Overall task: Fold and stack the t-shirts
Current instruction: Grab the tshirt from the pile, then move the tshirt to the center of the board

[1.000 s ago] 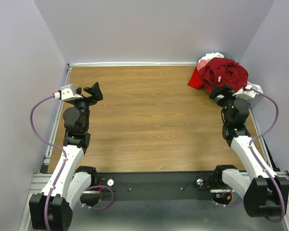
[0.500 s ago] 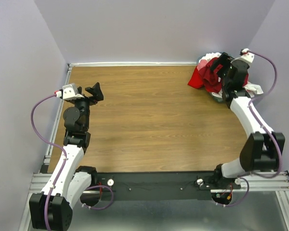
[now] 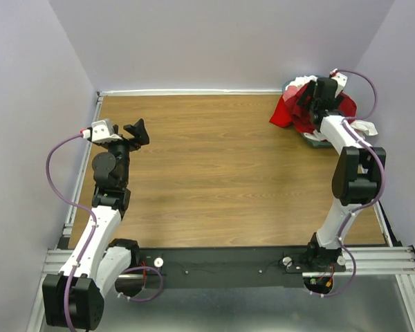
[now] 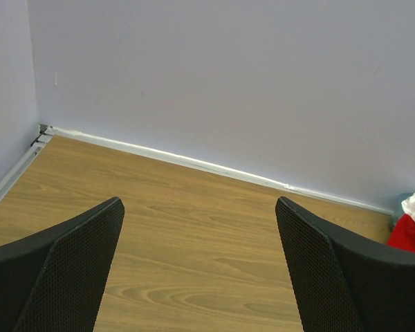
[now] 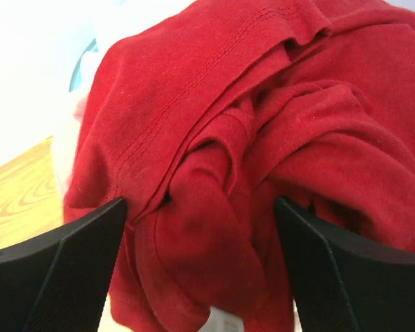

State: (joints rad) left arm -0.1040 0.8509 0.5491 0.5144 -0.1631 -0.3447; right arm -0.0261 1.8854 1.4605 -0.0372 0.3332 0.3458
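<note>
My right gripper is ready to close on the dark crimson shirt. Both fingers reach into the creases on either side of the shirt's bunched fold.
A crumpled heap of t-shirts lies at the table's far right corner. The dark crimson shirt (image 3: 310,115) is on top, with a lighter red-pink shirt (image 3: 281,112) at its left and white cloth (image 3: 363,126) at its right; a sliver of teal shows at the back. My right gripper (image 3: 308,98) is open and reaches over the heap. In the right wrist view the crimson folds (image 5: 214,173) fill the gap between the wide-open fingers (image 5: 62,270). My left gripper (image 3: 138,131) is open and empty above the bare table at the left; its view shows the heap's edge (image 4: 409,232) far right.
Lavender walls close in the wooden table (image 3: 207,173) at the back and both sides. A white strip (image 4: 194,163) runs along the foot of the back wall. A black rail (image 3: 221,266) crosses the near edge between the arm bases.
My right arm has swung from the heap's near side down over it, stretching out towards the far corner so its open gripper sits on the crimson shirt. The left arm has not moved.
</note>
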